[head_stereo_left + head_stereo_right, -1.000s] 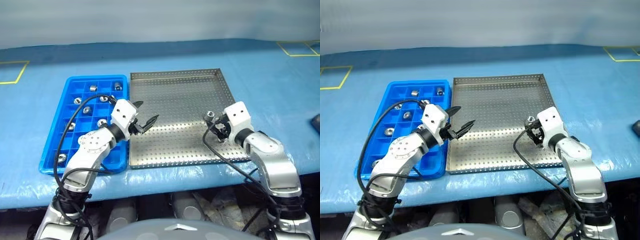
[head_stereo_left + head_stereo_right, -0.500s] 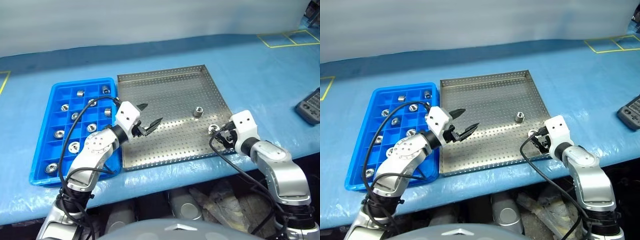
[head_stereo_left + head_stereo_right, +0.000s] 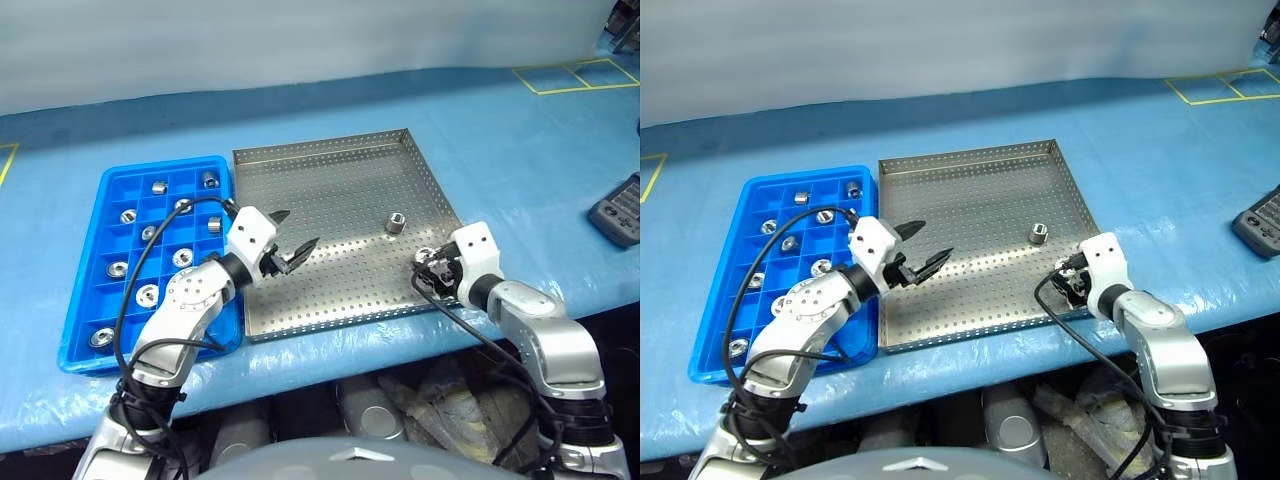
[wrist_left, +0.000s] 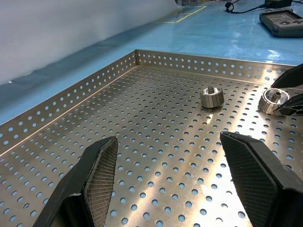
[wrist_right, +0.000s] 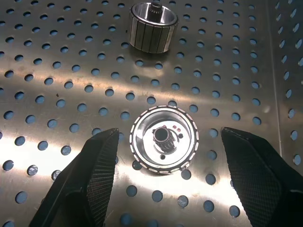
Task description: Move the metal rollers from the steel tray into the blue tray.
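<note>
The robot's fingers are low over the steel tray's perforated bottom, beside the roller's ribbed rim [image 3: 425,255] [image 5: 164,139], so the right gripper needs to close. Closing now would hold the roller.
The steel tray [image 3: 340,185] lies mid-table with the blue tray [image 3: 84,262] against its left side. Two metal rollers rest on the perforated floor: one stands on end [image 3: 396,221] and one lies with its hollow centre up [image 5: 164,140] near the tray's right front corner. My right gripper [image 3: 430,272] is low over that second roller, open, with a finger [image 5: 97,175] on either side and a gap to each. My left gripper [image 3: 300,228] hovers open and empty over the steel tray's left part. Several rollers [image 3: 158,185] sit in the blue tray's compartments.
A black hand-held device [image 3: 620,208] lies on the blue table cover at the far right. Yellow tape squares [image 3: 570,75] mark the back right. The steel tray's raised rim [image 4: 71,97] stands between the two trays. The table's front edge runs just below both trays.
The camera has swung to the right. My right gripper has sunk lower around the roller near the tray's right front. The left gripper has shifted a little and stayed open.
</note>
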